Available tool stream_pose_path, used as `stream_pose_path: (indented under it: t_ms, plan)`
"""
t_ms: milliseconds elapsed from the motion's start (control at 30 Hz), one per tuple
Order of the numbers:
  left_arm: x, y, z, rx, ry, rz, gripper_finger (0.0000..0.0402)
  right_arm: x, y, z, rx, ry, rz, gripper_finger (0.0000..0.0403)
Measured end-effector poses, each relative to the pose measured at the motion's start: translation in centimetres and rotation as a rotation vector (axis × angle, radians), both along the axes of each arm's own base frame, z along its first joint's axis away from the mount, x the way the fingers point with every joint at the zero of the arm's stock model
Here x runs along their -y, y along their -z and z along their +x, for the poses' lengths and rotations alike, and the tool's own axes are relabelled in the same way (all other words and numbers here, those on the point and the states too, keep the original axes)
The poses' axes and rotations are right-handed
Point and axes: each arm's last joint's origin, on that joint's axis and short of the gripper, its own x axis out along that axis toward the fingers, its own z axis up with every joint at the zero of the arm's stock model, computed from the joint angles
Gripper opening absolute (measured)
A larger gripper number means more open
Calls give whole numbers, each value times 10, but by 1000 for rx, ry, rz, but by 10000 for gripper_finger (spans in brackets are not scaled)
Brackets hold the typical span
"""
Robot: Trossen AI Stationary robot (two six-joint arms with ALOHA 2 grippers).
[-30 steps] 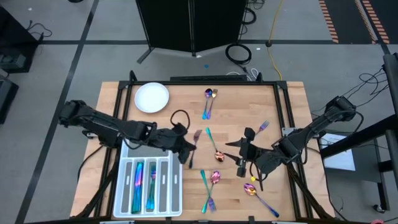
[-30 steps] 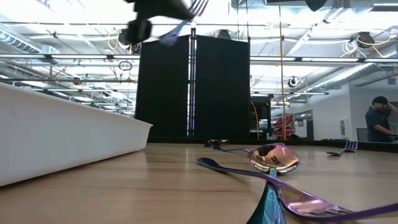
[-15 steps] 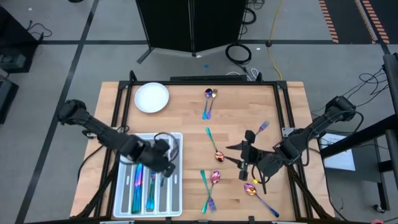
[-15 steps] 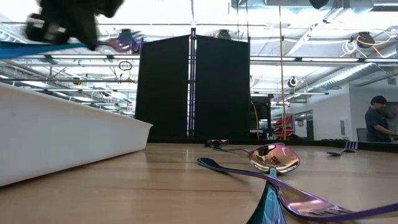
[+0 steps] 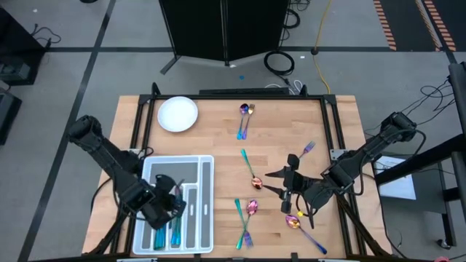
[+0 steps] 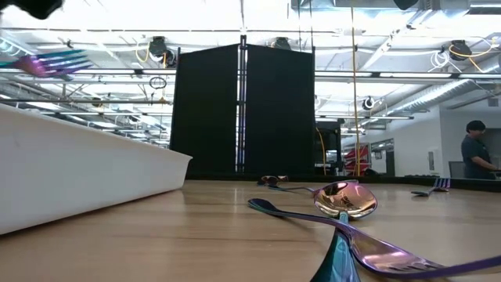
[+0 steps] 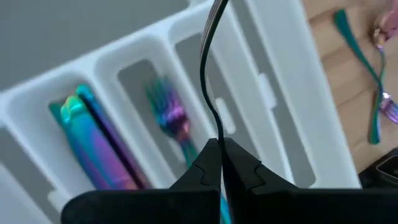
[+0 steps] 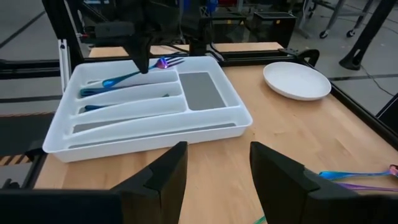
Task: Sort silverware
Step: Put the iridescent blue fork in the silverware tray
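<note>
The iridescent fork slants across the tray's sides high above the fork compartment [image 5: 176,233], so my left gripper keeps its hold for now until I lower the held fork [image 5: 179,191].
My left gripper [image 5: 169,209] hangs over the near part of the white compartment tray [image 5: 206,169], shut on an iridescent fork [image 7: 208,74]. The fork's tines [image 6: 51,61] show high at the left in the low view. Inside the tray lie teal-blue knives [image 7: 87,143] in one compartment and a fork [image 7: 171,118] in the one beside it. My right gripper [image 5: 275,183] hovers open over the table's right half, above loose silverware, with nothing between its fingers [image 8: 168,174]. My left gripper pinches the fork between its two shut fingers [image 7: 239,168] at the neck [image 7: 217,134], nearer the tines [image 8: 169,61] than the handle's end [image 8: 106,82]. The fingers come steeply from above, across the fork. The fork hangs roughly level, clear above the tray.
Loose silverware lies on the wood: a pair at the far middle [image 5: 245,116], a fork [image 5: 309,148] at the right, a spoon [image 5: 250,171] in the middle, pieces near the front [image 5: 244,218] and a gold-bowled spoon [image 5: 300,224]. A white plate [image 5: 178,113] sits far left.
My left gripper has swung from the table's middle toward the left and near edge, sinking a little and rolling its wrist, and now stands over the tray. The fork has travelled with it, clear of the table. My right gripper has kept still.
</note>
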Motion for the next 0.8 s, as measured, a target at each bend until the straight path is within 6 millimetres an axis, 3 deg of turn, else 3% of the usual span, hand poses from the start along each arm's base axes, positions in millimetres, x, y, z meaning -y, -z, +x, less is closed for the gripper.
stream_pose_path:
  t_ms: [267,800]
  plan:
    - [20,10,-15,15,-74,-54,0,0,-1,0,7,-1,3,162]
    - [39,40,-5,-46,-110,-56,0,0,-1,1,11,-2,3,162]
